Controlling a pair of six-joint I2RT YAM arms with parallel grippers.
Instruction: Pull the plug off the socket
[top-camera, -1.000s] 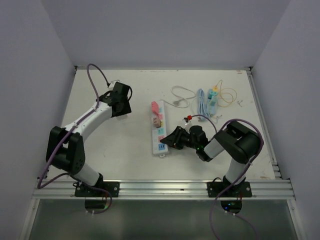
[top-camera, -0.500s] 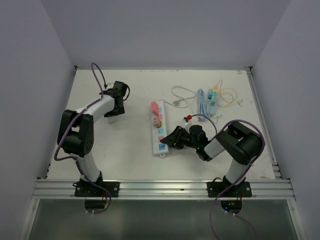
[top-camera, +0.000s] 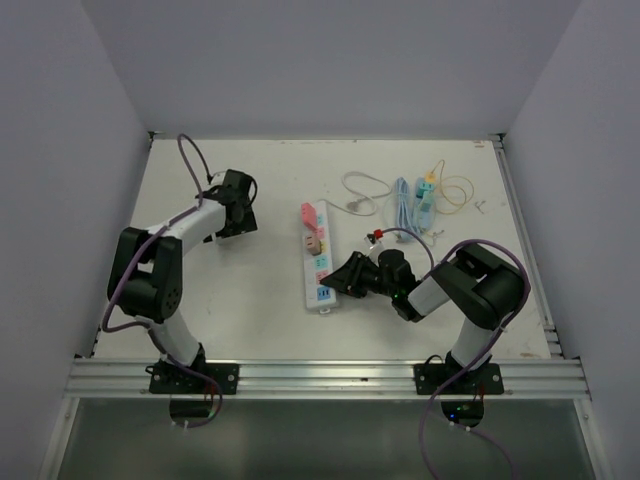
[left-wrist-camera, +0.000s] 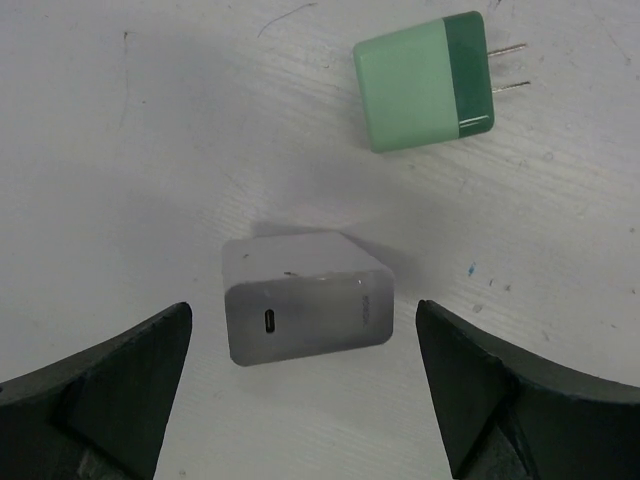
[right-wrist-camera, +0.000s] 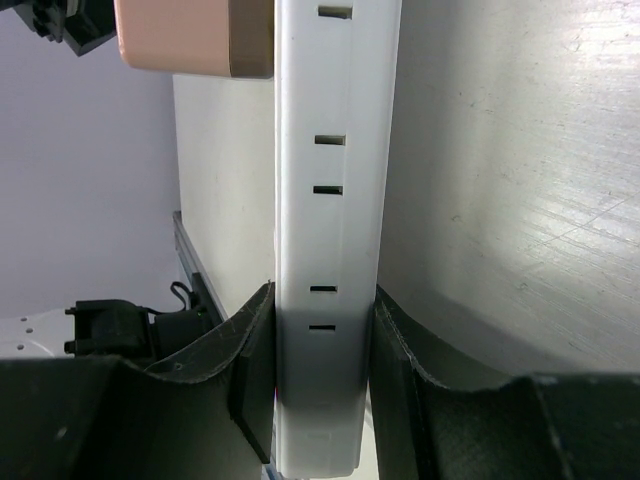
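My left gripper grabs the beige plug's exposed body across opposite sides next, leaving the power strip (top-camera: 318, 262) free, to pull the plug off the socket.
A white power strip (top-camera: 318, 262) lies mid-table with a pink plug (top-camera: 310, 212) and a beige plug (top-camera: 314, 240) in its far sockets. My right gripper (top-camera: 343, 276) is shut on the strip's near end; in the right wrist view its pads (right-wrist-camera: 250, 345) clamp both sides of the strip (right-wrist-camera: 335, 180), with the beige plug (right-wrist-camera: 195, 38) above. My left gripper (top-camera: 235, 214) is open over the far left table. In the left wrist view it (left-wrist-camera: 300, 335) straddles a white USB charger (left-wrist-camera: 305, 300) without touching it. A green charger (left-wrist-camera: 422, 82) lies beyond, prongs bare.
Coiled cables and a small green-yellow item (top-camera: 425, 193) lie at the back right, with a white cable (top-camera: 362, 188) beside them. A red-tipped lead (top-camera: 380, 237) lies near the right wrist. Walls enclose the table on three sides.
The left arm has folded its elbow upward and its gripper shifted slightly toward the near left. The right arm and the strip have not moved.
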